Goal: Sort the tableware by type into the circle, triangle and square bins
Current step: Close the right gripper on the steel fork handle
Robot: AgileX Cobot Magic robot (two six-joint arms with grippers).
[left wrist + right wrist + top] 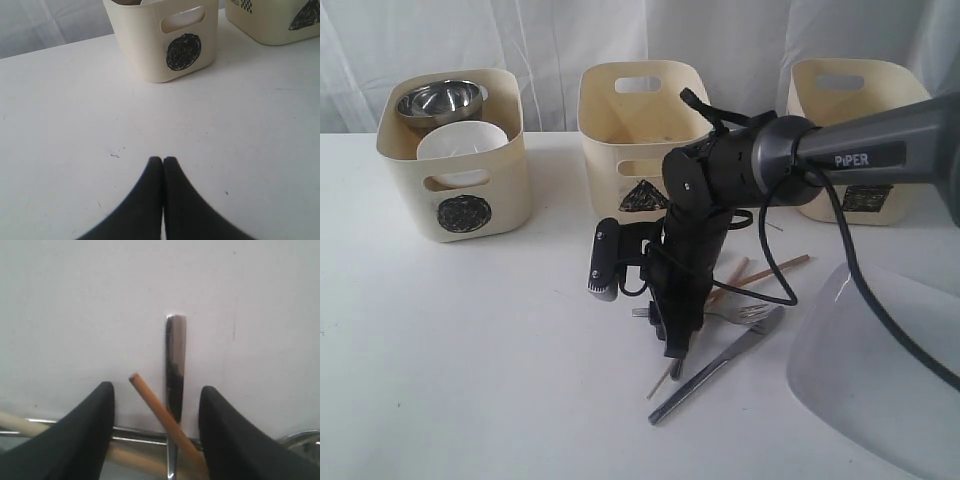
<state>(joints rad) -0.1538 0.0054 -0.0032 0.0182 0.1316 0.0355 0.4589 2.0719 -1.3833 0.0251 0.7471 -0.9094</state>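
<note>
My right gripper's fingers are beside the flat steel handle (175, 355). My right gripper should close on it now.
My right gripper (675, 352) reaches across to the cutlery pile at the table's middle and stands open, low over it. Between its fingers (157, 390) lie a wooden chopstick end (150, 397) and a flat steel handle (175, 355), with another steel handle (135, 436) crossing beneath. The knife (720, 372), fork (752, 312) and chopsticks (772, 271) lie there. The circle bin (460, 165) holds the steel bowl (440, 100) and small white bowl (462, 140). The triangle bin (640, 120) and square bin (855, 140) stand behind. My left gripper (163, 159) is shut and empty, facing the circle bin (170, 45). Mugs are hidden, and the spoon shows only partly.
The large white plate (880, 370) lies at the front right, close to the right arm (840, 150) and its cable. A white curtain hangs behind the bins. Bare white tabletop (470, 350) stretches over the front left.
</note>
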